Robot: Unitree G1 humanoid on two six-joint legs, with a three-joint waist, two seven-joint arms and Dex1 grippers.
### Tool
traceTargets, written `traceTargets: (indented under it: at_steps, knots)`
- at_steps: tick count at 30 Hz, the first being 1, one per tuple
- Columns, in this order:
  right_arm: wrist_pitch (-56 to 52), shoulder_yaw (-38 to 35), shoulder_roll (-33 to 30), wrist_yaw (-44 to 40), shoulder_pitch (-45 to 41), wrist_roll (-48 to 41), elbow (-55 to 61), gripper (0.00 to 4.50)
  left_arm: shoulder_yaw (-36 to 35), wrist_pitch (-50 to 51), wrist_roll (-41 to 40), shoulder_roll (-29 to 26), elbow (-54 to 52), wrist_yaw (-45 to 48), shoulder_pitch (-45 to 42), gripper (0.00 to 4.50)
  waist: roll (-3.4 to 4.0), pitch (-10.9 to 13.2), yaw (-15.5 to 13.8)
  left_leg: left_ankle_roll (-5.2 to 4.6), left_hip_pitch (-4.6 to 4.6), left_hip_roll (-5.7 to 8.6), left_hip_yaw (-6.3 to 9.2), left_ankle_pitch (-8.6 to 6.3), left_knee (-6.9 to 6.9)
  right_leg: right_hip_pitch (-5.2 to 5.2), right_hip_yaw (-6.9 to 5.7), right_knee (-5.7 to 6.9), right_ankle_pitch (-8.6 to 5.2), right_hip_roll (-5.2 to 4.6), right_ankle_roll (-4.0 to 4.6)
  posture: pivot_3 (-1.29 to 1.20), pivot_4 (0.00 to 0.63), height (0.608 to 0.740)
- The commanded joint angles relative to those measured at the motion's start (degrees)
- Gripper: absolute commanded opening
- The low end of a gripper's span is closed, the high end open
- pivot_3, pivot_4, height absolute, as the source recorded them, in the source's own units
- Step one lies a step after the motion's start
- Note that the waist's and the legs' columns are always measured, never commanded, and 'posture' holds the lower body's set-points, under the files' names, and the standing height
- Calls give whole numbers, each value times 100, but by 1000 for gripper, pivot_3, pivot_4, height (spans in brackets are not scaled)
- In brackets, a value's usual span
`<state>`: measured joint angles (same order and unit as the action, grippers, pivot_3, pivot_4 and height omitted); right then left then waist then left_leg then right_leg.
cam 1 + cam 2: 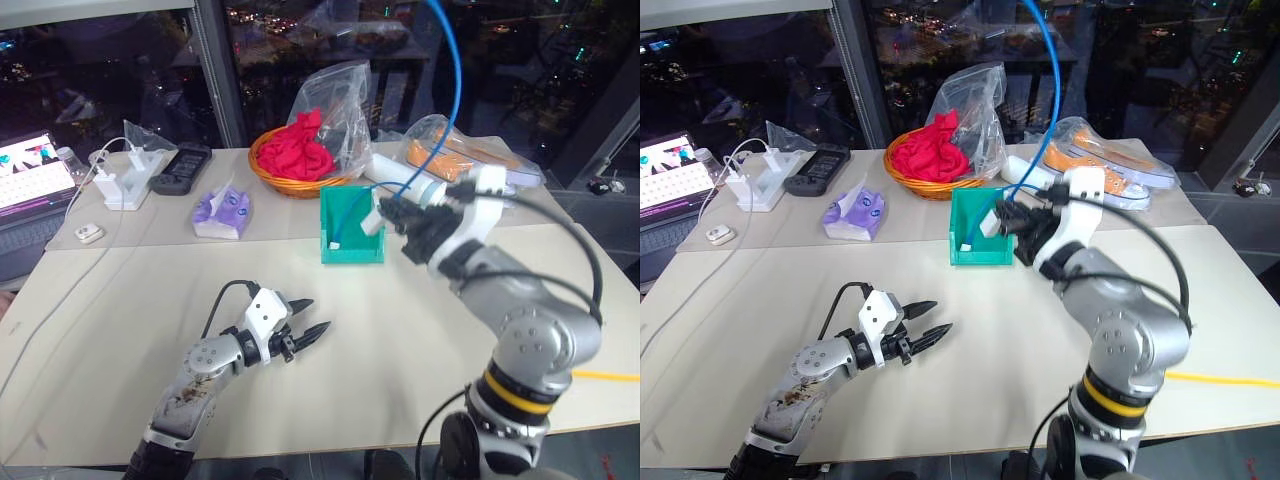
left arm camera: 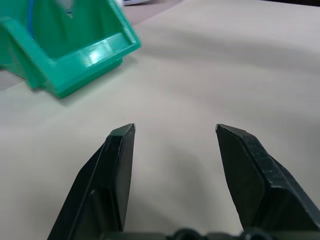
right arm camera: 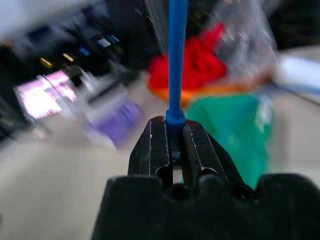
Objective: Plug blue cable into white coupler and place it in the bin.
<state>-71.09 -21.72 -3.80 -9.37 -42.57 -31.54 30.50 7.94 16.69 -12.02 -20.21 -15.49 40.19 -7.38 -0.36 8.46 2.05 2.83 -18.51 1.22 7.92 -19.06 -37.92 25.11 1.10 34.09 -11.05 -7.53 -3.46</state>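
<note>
The white coupler (image 1: pixel 372 222) hangs above the teal bin (image 1: pixel 352 252) in the fixed view, so my right gripper should keep holding it and first move about 8 cm farther over the bin and about 4 cm down, then let go.
My right gripper (image 1: pixel 388 212) hangs just above the right side of the teal bin (image 1: pixel 352 252) and is shut on the blue cable (image 3: pixel 176 60). From its fingers the cable (image 1: pixel 457 90) arcs up out of the top of the picture, and another stretch runs down into the bin. A small white block, the white coupler (image 1: pixel 372 222), sits right at the fingertips over the bin. My left gripper (image 1: pixel 318 314) is open with nothing between its fingers (image 2: pixel 120 165), low over the table in front of the bin (image 2: pixel 85 57).
Behind the bin stand an orange basket with red cloth (image 1: pixel 300 150), plastic bags, a white roll (image 1: pixel 405 178) and an orange shoe (image 1: pixel 455 155). A purple tissue pack (image 1: pixel 222 212), white chargers (image 1: pixel 125 182), a black remote and a laptop (image 1: pixel 30 175) lie at the left.
</note>
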Motion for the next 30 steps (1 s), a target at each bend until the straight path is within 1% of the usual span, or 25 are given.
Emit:
traceTargets:
  at_steps: [1,5,8,12,18,20,21,23,25,27,30]
  knots:
    - [581,-98,-171,-32,-770,9,-1339,0,-131,13,-152,132,-479,-280,-2,2775,7,10,30,0,-2,0,-11,0,0,1,4,1,6,-1,-6,0,150,723]
    - [1230,141,-320,-210,-1175,186,-2593,0,-437,81,-210,244,-814,-700,-138,2775,10,14,54,0,-9,-1,-13,0,0,3,4,0,9,0,-7,0,150,723]
    - [1558,273,-460,-294,-1250,309,-3186,0,-740,264,-309,355,-1085,-1128,-249,2775,11,15,65,1,-18,-2,-18,1,0,10,5,0,10,-1,-9,0,150,723]
    - [1774,442,-521,-382,-1224,326,-3500,0,-917,610,-460,375,-1435,-1396,-176,2775,11,15,68,2,-27,-2,-19,1,-1,17,5,0,11,-1,-10,0,150,723]
    - [2050,630,-434,-379,-1236,364,-3845,0,-853,776,-463,270,-1676,-1479,-10,2775,11,15,75,3,-31,-2,-19,2,-3,19,5,0,11,-1,-11,0,150,723]
    - [2177,714,-433,-371,-1241,423,-3943,961,-836,801,-488,253,-1702,-1480,9,2888,12,15,73,4,-31,-2,-20,2,-7,19,5,2,12,-1,-11,0,150,723]
    - [2242,747,-437,-353,-1234,456,-3982,1194,-834,811,-505,246,-1714,-1481,19,2888,12,15,74,4,-31,-2,-20,2,-9,19,5,3,12,-1,-11,0,150,723]
    - [2347,802,-449,-335,-1223,496,-4039,1932,-833,829,-527,232,-1728,-1475,35,2888,12,15,75,4,-32,-2,-20,2,-12,19,5,4,13,-1,-11,0,150,723]
    - [2403,831,-472,-325,-1221,518,-4051,2545,-831,847,-546,217,-1731,-1459,36,2888,12,15,75,4,-33,-2,-20,2,-14,19,5,4,13,-1,-11,0,150,723]
    - [2416,823,-484,-315,-1230,518,-4025,3256,-834,857,-567,214,-1727,-1458,28,2888,12,15,74,5,-34,-2,-20,2,-16,19,5,5,13,-1,-12,0,150,723]
    - [2156,631,-679,-336,-1188,302,-3600,4271,-832,877,-587,189,-1704,-1477,45,2888,12,15,72,5,-35,-2,-20,2,-19,19,5,5,14,-1,-12,0,150,723]
